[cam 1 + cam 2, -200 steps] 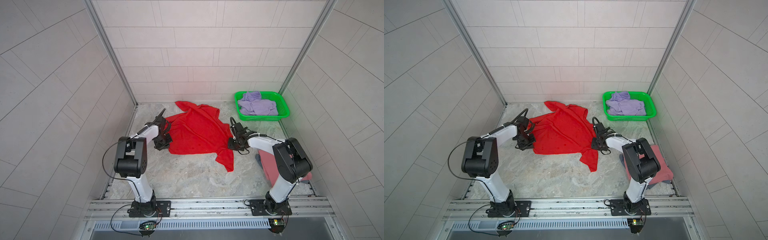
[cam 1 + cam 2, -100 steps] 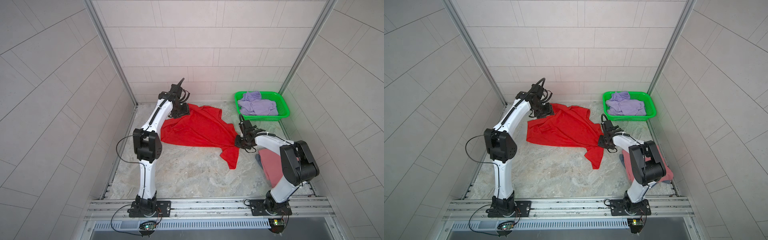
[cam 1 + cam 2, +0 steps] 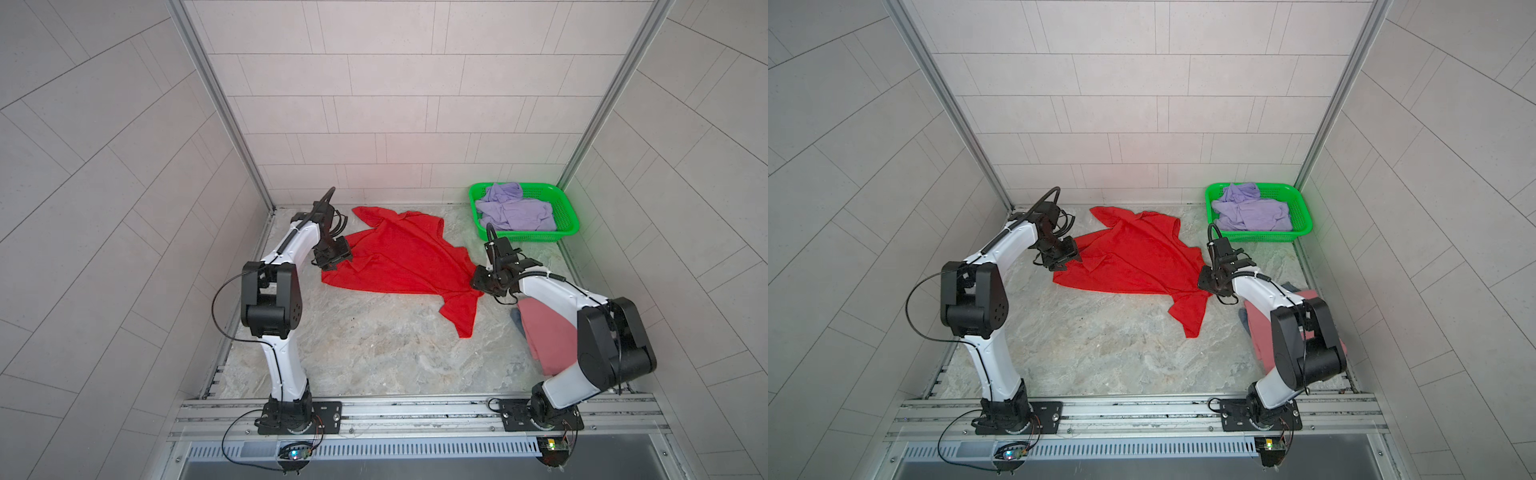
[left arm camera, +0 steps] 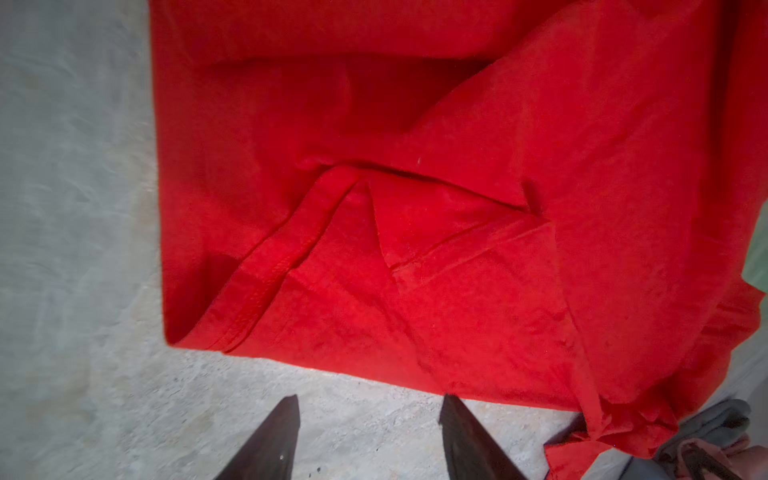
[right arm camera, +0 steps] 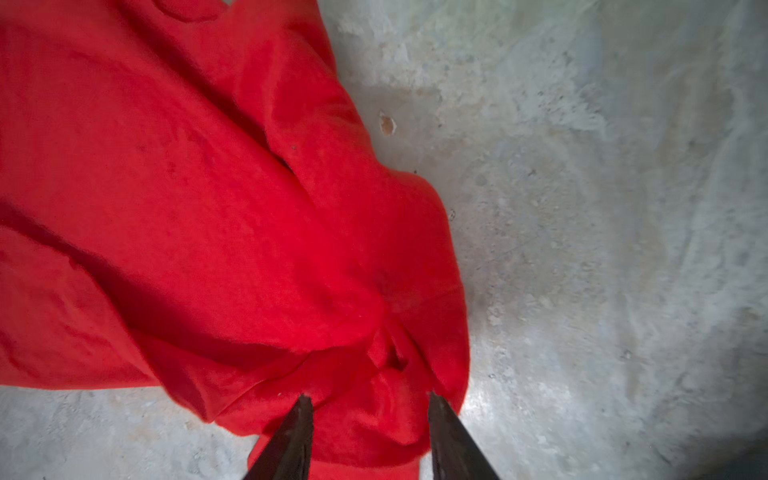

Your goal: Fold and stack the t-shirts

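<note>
The red t-shirt needs to be lifted and spread open for folding, so my left gripper will next grab the pointed tip of its turned-over flap [image 3: 366, 262].
The red t-shirt [image 3: 399, 257] [image 3: 1133, 257] lies crumpled and partly spread mid-table. My left gripper [image 3: 338, 259] [image 4: 370, 401] is at the shirt's left edge and open, with bare table between its fingers just short of the hem [image 4: 332, 370]. My right gripper [image 3: 478, 282] [image 5: 368, 399] is at the shirt's right edge, jaws apart, with a loose bunch of red cloth [image 5: 374, 374] between them. A folded pink t-shirt [image 3: 548, 332] lies on a grey-blue one [image 3: 517, 320] beside the right arm. The lavender t-shirt [image 3: 515, 212] is heaped in the basket.
The green mesh basket [image 3: 565, 216] [image 3: 1302, 212] stands in the far right corner. Tiled walls close in the table on three sides. The marble tabletop [image 3: 374, 353] shows in front of the red shirt, and a metal rail [image 3: 415, 411] runs along the near edge.
Both grippers went from shut to open and let go of the red shirt. The left arm swung to the shirt's far corner and back to its left edge. The shirt's near edge shifted to the back.
</note>
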`<act>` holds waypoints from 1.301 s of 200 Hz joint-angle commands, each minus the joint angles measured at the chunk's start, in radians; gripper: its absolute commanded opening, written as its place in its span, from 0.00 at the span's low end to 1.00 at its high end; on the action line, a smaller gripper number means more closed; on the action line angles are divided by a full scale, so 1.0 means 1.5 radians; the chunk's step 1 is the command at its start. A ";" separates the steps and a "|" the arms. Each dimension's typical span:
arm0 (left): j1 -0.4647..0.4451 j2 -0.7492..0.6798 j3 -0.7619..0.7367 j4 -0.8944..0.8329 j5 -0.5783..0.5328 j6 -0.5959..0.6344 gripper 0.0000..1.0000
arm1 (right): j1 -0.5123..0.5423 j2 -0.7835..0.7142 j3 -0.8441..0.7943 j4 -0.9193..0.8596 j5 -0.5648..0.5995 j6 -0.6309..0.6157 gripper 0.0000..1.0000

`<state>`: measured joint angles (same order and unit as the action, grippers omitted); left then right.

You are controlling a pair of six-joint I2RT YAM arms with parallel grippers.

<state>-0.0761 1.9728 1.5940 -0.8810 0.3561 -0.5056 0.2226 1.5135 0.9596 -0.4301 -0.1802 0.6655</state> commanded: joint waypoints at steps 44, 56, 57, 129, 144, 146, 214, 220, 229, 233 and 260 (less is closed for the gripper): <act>-0.015 0.072 -0.020 0.125 0.059 -0.142 0.55 | 0.001 -0.063 -0.046 -0.029 0.026 0.028 0.47; -0.017 0.083 -0.022 0.128 0.054 -0.164 0.51 | 0.001 -0.071 -0.053 -0.028 0.033 0.032 0.47; -0.018 0.083 -0.023 0.129 0.054 -0.166 0.51 | 0.001 -0.072 -0.053 -0.028 0.033 0.032 0.47; -0.024 0.138 -0.013 0.148 0.031 -0.196 0.39 | 0.001 -0.107 -0.080 -0.029 0.062 0.050 0.48; -0.026 0.142 -0.006 0.144 0.021 -0.197 0.35 | 0.001 -0.108 -0.082 -0.029 0.066 0.052 0.48; -0.025 0.142 -0.005 0.143 0.020 -0.197 0.35 | 0.001 -0.108 -0.082 -0.030 0.066 0.051 0.48; -0.030 0.141 0.013 0.118 0.021 -0.192 0.23 | 0.000 -0.098 -0.075 -0.030 0.078 0.046 0.48; -0.031 0.140 0.015 0.118 0.023 -0.194 0.22 | 0.000 -0.097 -0.074 -0.030 0.078 0.046 0.47; -0.031 0.138 0.019 0.118 0.027 -0.194 0.20 | 0.000 -0.093 -0.073 -0.029 0.079 0.045 0.47; -0.030 0.138 0.020 0.116 0.027 -0.194 0.20 | 0.000 -0.093 -0.072 -0.029 0.079 0.044 0.47; -0.031 0.143 0.030 0.104 0.030 -0.190 0.18 | 0.000 -0.084 -0.068 -0.029 0.081 0.039 0.47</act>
<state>-0.1158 2.1647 1.6096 -0.6800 0.4038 -0.7933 0.2226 1.3773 0.8448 -0.4572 -0.0853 0.7231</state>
